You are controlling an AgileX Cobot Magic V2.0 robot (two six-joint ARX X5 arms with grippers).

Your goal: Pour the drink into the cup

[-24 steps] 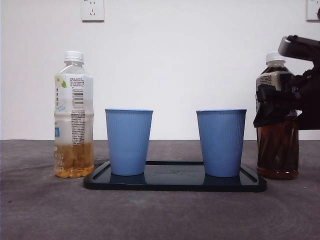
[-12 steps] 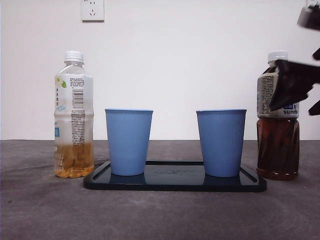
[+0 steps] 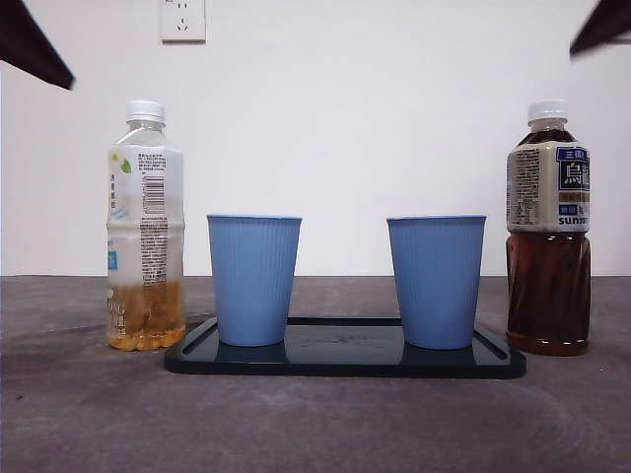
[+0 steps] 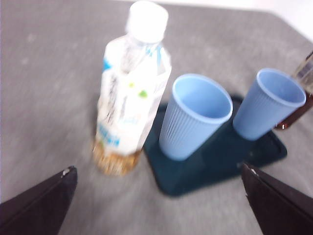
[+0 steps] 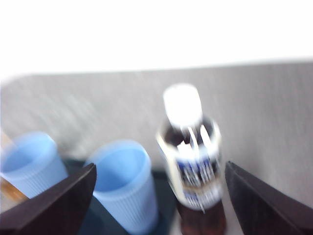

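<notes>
My left gripper grabs the clear drink bottle by its labeled body (image 3: 145, 225) next, to pour the drink into the cup.
A clear bottle with yellow drink (image 3: 145, 227) stands left of a black tray (image 3: 345, 360). A dark tea bottle (image 3: 548, 232) stands right of it. Both are capped. Two empty blue cups (image 3: 253, 279) (image 3: 435, 281) stand on the tray. My left gripper (image 4: 159, 166) is open above and short of the yellow bottle (image 4: 132, 98) and the near cup (image 4: 195, 115). It shows as a black tip (image 3: 35, 44) at the top left. My right gripper (image 5: 160, 164) is open, raised above the tea bottle (image 5: 193, 156), holding nothing. Its tip (image 3: 601, 27) is at the top right.
A white wall with sockets (image 3: 182, 20) stands behind the grey table (image 3: 315, 424). The tray (image 4: 220, 156) holds both cups; the second cup (image 4: 269, 103) is beside the tea bottle (image 4: 301, 93). The right wrist view is blurred.
The right gripper, which was around the tea bottle, has risen clear of it to the top right corner. A black arm tip has appeared at the top left. The bottles and cups have not moved.
</notes>
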